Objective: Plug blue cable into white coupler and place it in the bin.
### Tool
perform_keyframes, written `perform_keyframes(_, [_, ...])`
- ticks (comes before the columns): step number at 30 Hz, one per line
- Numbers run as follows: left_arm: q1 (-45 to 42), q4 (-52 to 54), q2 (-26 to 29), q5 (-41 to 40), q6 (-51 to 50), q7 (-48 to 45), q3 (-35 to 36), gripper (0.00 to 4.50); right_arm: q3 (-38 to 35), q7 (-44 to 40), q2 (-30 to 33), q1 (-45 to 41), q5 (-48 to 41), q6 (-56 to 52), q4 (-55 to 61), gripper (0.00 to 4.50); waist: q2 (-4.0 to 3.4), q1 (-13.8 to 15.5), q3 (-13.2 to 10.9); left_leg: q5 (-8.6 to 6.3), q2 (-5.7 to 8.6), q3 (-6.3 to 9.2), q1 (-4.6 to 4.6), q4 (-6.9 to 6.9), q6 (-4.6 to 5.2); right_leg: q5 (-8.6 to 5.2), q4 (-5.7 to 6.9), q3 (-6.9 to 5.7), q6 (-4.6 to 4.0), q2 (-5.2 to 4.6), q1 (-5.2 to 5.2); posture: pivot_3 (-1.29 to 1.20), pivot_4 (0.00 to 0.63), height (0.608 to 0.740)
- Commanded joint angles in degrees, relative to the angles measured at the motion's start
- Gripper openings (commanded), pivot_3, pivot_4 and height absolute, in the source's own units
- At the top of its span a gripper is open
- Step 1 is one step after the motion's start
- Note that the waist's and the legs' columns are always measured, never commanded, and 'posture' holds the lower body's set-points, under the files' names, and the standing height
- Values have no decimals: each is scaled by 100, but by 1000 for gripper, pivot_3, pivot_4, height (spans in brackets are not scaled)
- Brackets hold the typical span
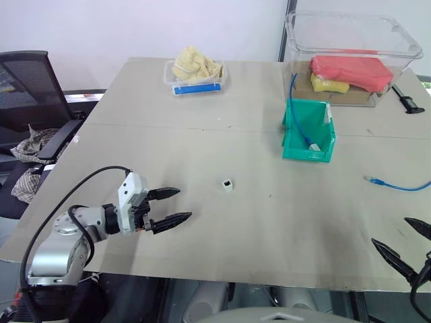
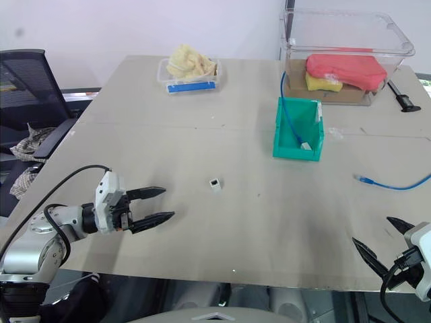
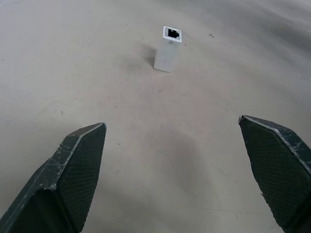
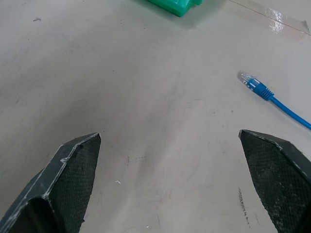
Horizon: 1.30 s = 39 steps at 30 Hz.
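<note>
I will next grab the blue cable with my right gripper by the thick ribbed boot [image 1: 377, 182] behind its clear plug. The cord [image 1: 407, 189] lies loose in a curve.
The white coupler [image 1: 228, 184] stands upright near the table's middle, its dark socket facing up [image 3: 168, 47]. My left gripper [image 1: 183, 204] hovers open to its left, a short way off, pointing at it with nothing between the fingers. The blue cable [image 1: 397, 185] lies loose at the right edge, its clear plug [image 4: 248, 78] pointing toward the middle. My right gripper [image 1: 390, 231] is open and empty near the front right edge, short of that plug. The teal bin [image 1: 306, 153] sits right of centre, farther back, with another blue cable and a small white piece inside.
A large clear tub [image 1: 350, 54] holding red and yellow items stands at the back right, right behind the bin. A small clear tray [image 1: 195, 70] with yellow cloth sits at the back centre. A black tool [image 1: 407, 101] lies far right. An office chair [image 1: 27, 87] stands left of the table.
</note>
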State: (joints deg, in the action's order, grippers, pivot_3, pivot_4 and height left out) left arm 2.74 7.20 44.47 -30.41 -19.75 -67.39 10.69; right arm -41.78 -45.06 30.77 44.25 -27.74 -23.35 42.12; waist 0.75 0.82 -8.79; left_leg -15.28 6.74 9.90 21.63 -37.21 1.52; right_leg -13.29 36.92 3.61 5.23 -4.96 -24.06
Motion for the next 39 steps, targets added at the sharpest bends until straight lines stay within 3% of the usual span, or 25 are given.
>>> perform_keyframes(1, [-204,276,-66,-199,-147,129,27,4478,-241,143,149,-128,53,26,12,4500,0,0,0,0,0,0,0,0,0,0,0,0,0,0,0,0,150,740])
perform_keyframes(5, [-689,665,-369,-781,-878,640,95,4478,-301,483,756,-674,72,-729,-71,4500,0,1,-2,0,3,-3,1,-16,1,1,-1,-3,1,-2,8,0,150,740])
perform_keyframes(11, [-664,1355,-229,-1060,-986,282,-20,4478,-97,81,2184,-1776,-201,-1581,-854,4500,-21,-50,-1,-2,1,-9,-8,-8,5,8,-9,-5,10,-3,14,0,150,740])
perform_keyframes(17, [-573,1937,-235,-1115,-714,-57,-218,4478,1374,-545,3545,-3055,496,-1175,-2612,4500,-15,3,-6,-4,0,-9,-2,-10,9,9,-21,-17,9,-5,18,0,150,740])
perform_keyframes(18, [-587,1980,-259,-1116,-707,-31,-257,4500,1658,-656,3659,-3274,618,-1042,-2918,3965,-14,16,-7,-4,0,-7,3,-10,9,9,-22,-24,9,-5,18,0,150,740])
perform_keyframes(19, [-607,2009,-286,-1096,-694,10,-300,4500,1968,-742,3734,-3535,767,-884,-3250,3662,-14,19,-7,-3,0,-4,6,-11,8,9,-24,-32,8,-5,18,0,150,740])
perform_keyframes(27, [-692,2259,-459,-1031,-625,275,-597,4500,3525,-1208,3643,-5424,1647,-62,-5418,3662,-27,-39,-17,11,1,-11,7,-12,-15,10,-27,-25,8,-5,16,0,150,740])
perform_keyframes(33, [-736,2187,-461,-997,-581,354,-635,4500,4134,-1428,3251,-6422,2097,406,-6561,3662,-31,-39,-17,12,0,-7,6,-11,-17,11,-23,-27,6,0,14,0,150,740])
perform_keyframes(34, [-744,2177,-461,-992,-576,362,-640,4500,4209,-1441,3184,-6524,2163,487,-6723,3116,-30,-36,-17,12,1,-8,6,-11,-17,11,-23,-27,6,1,14,0,150,740])
perform_keyframes(37, [-781,2120,-466,-959,-555,395,-647,4500,4417,-1595,3024,-6725,2343,752,-7116,2089,-28,-47,-16,12,1,-10,6,-13,-17,12,-23,-25,5,3,15,0,150,740])
perform_keyframes(39, [-802,2083,-477,-961,-567,457,-609,4500,4448,-1741,2969,-6768,2340,852,-7165,1002,-25,-52,-14,12,1,-9,3,-15,-17,13,-23,-25,4,3,18,0,150,740])
